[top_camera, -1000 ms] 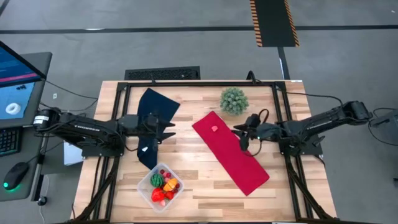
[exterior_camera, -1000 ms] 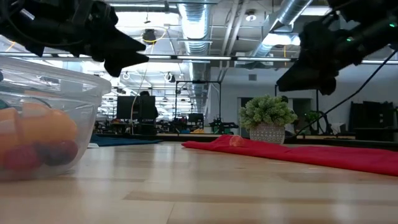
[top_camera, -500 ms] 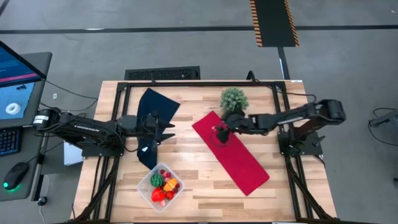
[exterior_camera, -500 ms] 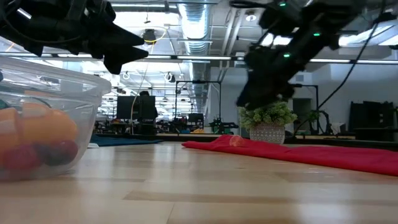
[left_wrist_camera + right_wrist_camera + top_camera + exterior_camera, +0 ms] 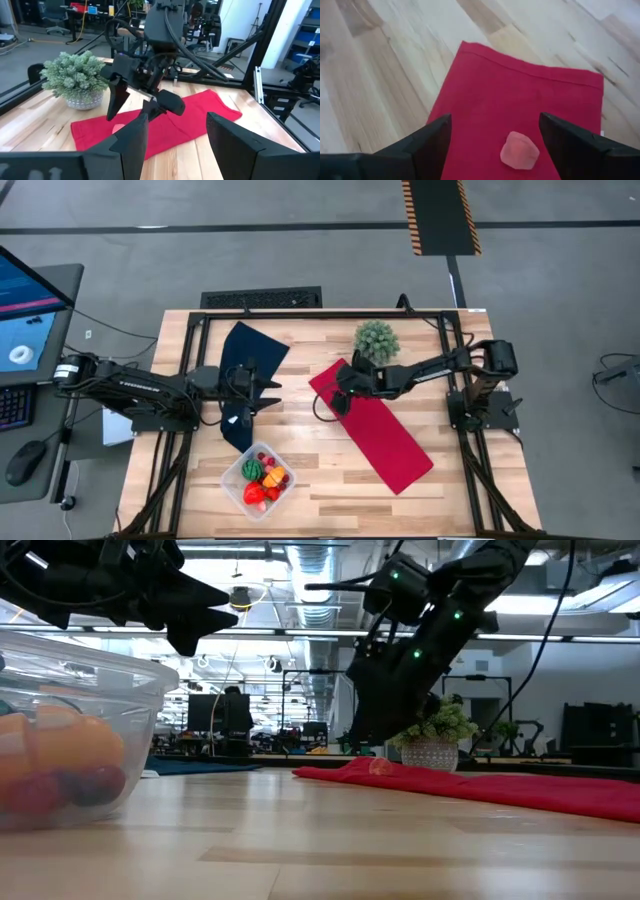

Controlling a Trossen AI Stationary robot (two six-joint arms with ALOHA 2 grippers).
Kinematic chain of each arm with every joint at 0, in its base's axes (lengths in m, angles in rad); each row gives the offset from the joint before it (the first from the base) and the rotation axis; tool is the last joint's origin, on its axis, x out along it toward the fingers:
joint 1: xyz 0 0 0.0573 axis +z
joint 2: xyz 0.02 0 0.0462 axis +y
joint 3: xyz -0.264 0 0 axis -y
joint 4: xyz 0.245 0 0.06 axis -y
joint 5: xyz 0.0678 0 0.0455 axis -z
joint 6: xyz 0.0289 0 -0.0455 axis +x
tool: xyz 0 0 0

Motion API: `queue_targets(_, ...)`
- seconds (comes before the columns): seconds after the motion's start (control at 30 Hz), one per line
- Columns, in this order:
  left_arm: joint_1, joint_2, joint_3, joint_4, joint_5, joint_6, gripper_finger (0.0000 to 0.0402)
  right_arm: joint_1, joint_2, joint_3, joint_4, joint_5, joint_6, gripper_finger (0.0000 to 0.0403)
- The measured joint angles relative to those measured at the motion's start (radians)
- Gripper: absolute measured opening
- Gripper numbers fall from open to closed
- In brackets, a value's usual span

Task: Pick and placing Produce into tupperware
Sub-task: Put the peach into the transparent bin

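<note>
My right gripper grabs the pink piece by its small lumpy body (image 5: 519, 151) next, to get the last produce into the clear tupperware.
The clear tupperware (image 5: 258, 480) stands near the table's near edge and holds several red, orange and green toy produce pieces; it also shows in the low view (image 5: 70, 730). One pink produce piece (image 5: 519, 150) lies on the far left end of the red cloth (image 5: 385, 435). My right gripper (image 5: 338, 395) is open and hangs just above that piece, one finger on each side of it, touching nothing; the left wrist view shows it too (image 5: 132, 107). My left gripper (image 5: 268, 390) is open and empty over the dark blue cloth (image 5: 250, 350).
A spiky green plant ball in a pot (image 5: 376, 340) stands just beyond the red cloth's far end, close behind my right gripper. The red cloth runs slantwise toward the near right. Bare wood lies between the cloths and around the tupperware.
My right gripper has swept from the table's right side toward its left and come down over the red cloth's far left end, above the pink piece. It stays open. My left arm has kept still.
</note>
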Motion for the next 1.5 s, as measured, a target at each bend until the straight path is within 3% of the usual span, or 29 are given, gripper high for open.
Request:
queue_targets(0.8, -0.001, 0.000, 0.000, 0.001, 0.001, 0.002, 0.0192, -0.027, 0.023, 0.002, -0.158, -0.003, 0.126, 0.0310)
queue_targets(1.17, -0.001, 0.000, 0.000, -0.003, 0.001, 0.002, 0.0192, -0.027, 0.055, 0.002, -0.090, -0.022, 0.106, 0.0308)
queue_targets(1.33, -0.001, 0.000, 0.000, -0.004, 0.001, 0.002, 0.0192, -0.032, 0.056, 0.001, -0.094, -0.025, 0.106, 0.0272)
queue_targets(1.5, -0.001, 0.000, 0.000, -0.004, 0.000, 0.002, 0.0192, -0.032, 0.056, 0.001, -0.101, -0.025, 0.106, 0.0204)
